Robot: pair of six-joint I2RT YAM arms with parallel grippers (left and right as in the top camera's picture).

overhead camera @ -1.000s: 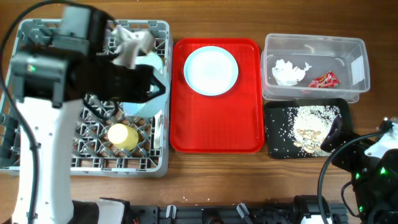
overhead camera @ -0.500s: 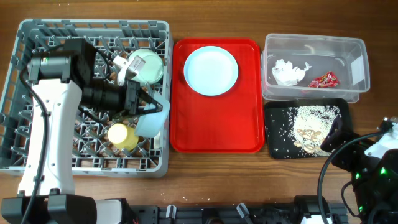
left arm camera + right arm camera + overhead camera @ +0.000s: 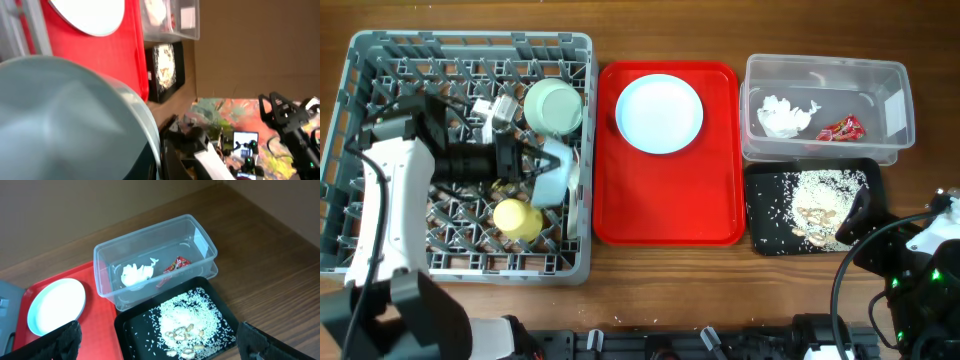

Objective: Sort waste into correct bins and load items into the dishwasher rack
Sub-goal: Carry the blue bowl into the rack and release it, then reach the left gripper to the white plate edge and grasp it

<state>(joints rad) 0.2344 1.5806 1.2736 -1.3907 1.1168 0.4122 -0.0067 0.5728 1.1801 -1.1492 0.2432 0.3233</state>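
Note:
The bowl's edge hangs high near the rack's side rim, so my left gripper should keep holding the pale blue bowl [image 3: 556,178] [image 3: 65,115] and lower it about 5 cm first, then let go of it in the rack.
My left gripper [image 3: 538,168] is over the grey dishwasher rack [image 3: 380,60] and is shut on a pale blue bowl [image 3: 556,178], held on edge at the rack's right side. That bowl [image 3: 65,115] fills the lower left of the left wrist view. A pale green bowl [image 3: 553,105] and a yellow cup [image 3: 517,218] sit in the rack. The white plate [image 3: 660,112] lies on the red tray [image 3: 665,200]. The napkin [image 3: 784,115] and red wrapper [image 3: 841,128] lie in the clear tub [image 3: 895,110]. Rice scraps [image 3: 820,195] lie in the black tray [image 3: 765,215]. My right gripper [image 3: 165,347] is open and empty.
The right arm [image 3: 910,265] rests at the table's front right corner, next to the black tray [image 3: 130,330]. The clear tub [image 3: 202,237] and the plate [image 3: 55,305] show in the right wrist view. Bare wood runs along the front edge.
My left arm has swung down and left across the rack, carrying the pale blue bowl lower at the rack's right side. The pale green bowl has come into view. The right arm has not moved.

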